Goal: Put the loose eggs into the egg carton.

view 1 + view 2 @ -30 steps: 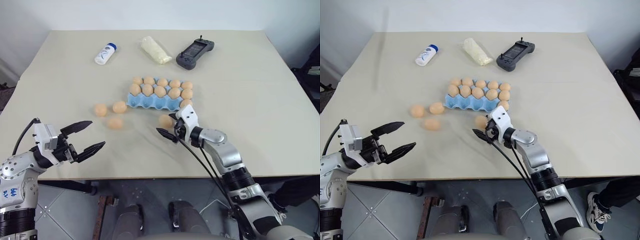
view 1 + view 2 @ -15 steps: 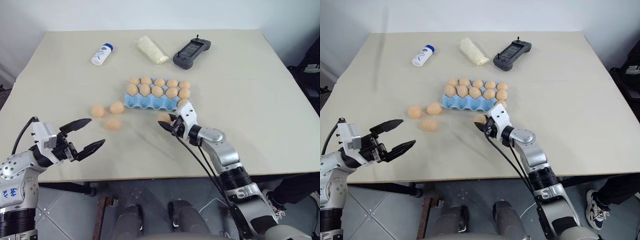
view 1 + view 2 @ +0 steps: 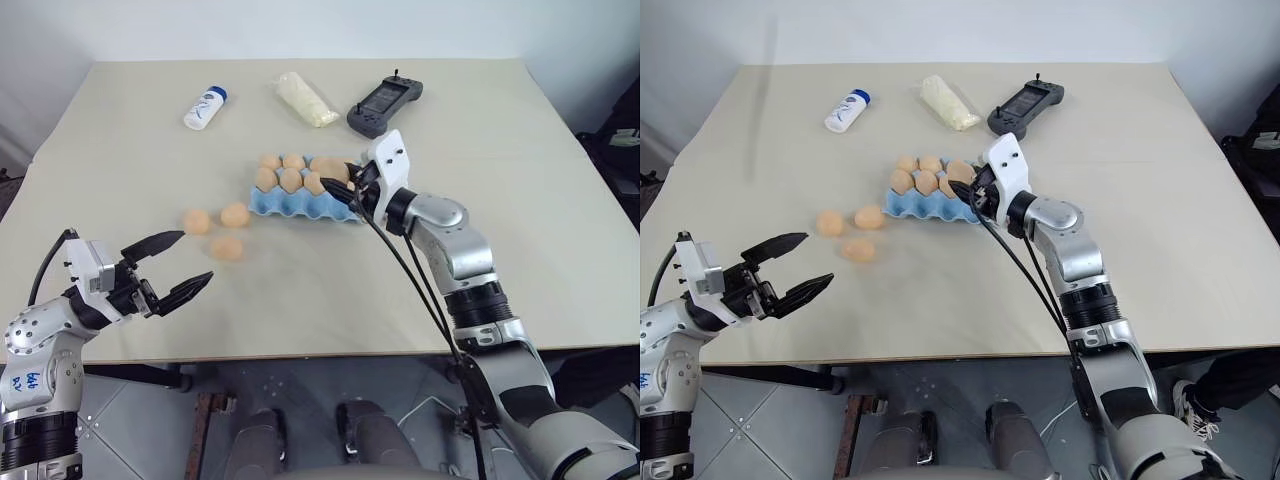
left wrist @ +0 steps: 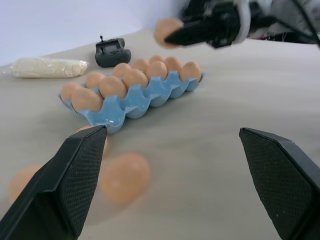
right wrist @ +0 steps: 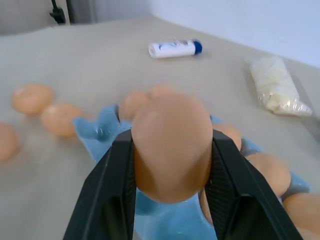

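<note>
The robot should grab a loose egg around its curved middle (image 3: 227, 247) with the left gripper next, so that the egg can go into the blue carton (image 3: 296, 203).
The light blue egg carton (image 3: 296, 203) sits mid-table with several eggs in its far rows and bare cups along its near row. My right gripper (image 3: 338, 180) hovers just above the carton's right part, shut on one pale orange egg (image 5: 171, 145); that held egg (image 3: 328, 167) hangs over the tray. Three loose eggs (image 3: 197, 221) (image 3: 235, 214) (image 3: 227, 247) lie on the table left of the carton. My left gripper (image 3: 194, 256) is open and empty near the table's front-left edge, a short way in front of those eggs.
At the far side lie a white bottle with a blue cap (image 3: 207, 106), a white plastic-wrapped packet (image 3: 308, 98) and a dark grey controller (image 3: 385, 103). The table's front edge (image 3: 300, 352) runs just below my left gripper.
My right gripper closed on the egg lying in front of the carton, then lifted it up and forward over the carton. The left gripper stayed put.
</note>
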